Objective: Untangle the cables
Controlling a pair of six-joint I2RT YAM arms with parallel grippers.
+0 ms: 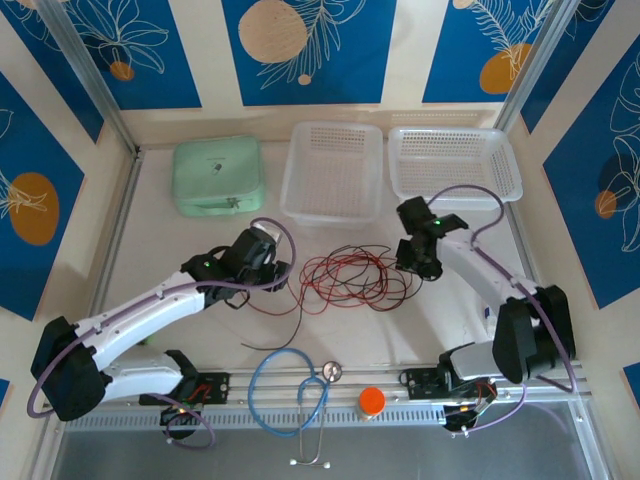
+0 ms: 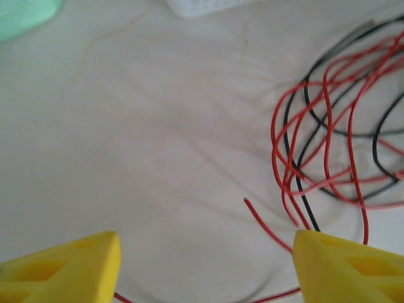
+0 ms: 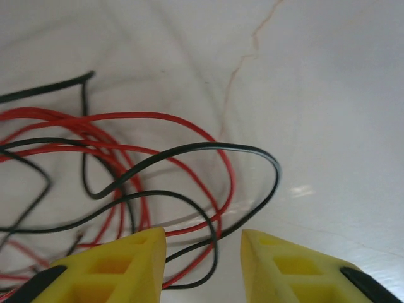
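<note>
The left gripper should grab the black cable by its loose end outside the tangle (image 1: pixel 248 347), so that it can pull the cable free from the red loops.
The cables (image 1: pixel 350 278) are thin red and black wires lying in a loose tangle of loops at the middle of the table. My left gripper (image 1: pixel 283 272) is at the tangle's left edge. In its wrist view the left gripper (image 2: pixel 205 265) is open wide over bare table, with the cables (image 2: pixel 334 145) off to the right and one red end running past its right finger (image 2: pixel 341 268). My right gripper (image 1: pixel 412 262) is at the tangle's right edge. From its wrist camera the right gripper (image 3: pixel 203 265) is open, and red and black cable loops (image 3: pixel 189 189) lie on the table between and ahead of its fingers.
A mint green case (image 1: pixel 218 177), a clear basket (image 1: pixel 334 170) and a white perforated basket (image 1: pixel 455 163) line the back of the table. A blue stethoscope (image 1: pixel 290 390) and an orange cap (image 1: pixel 372 400) lie near the front edge between the arm bases.
</note>
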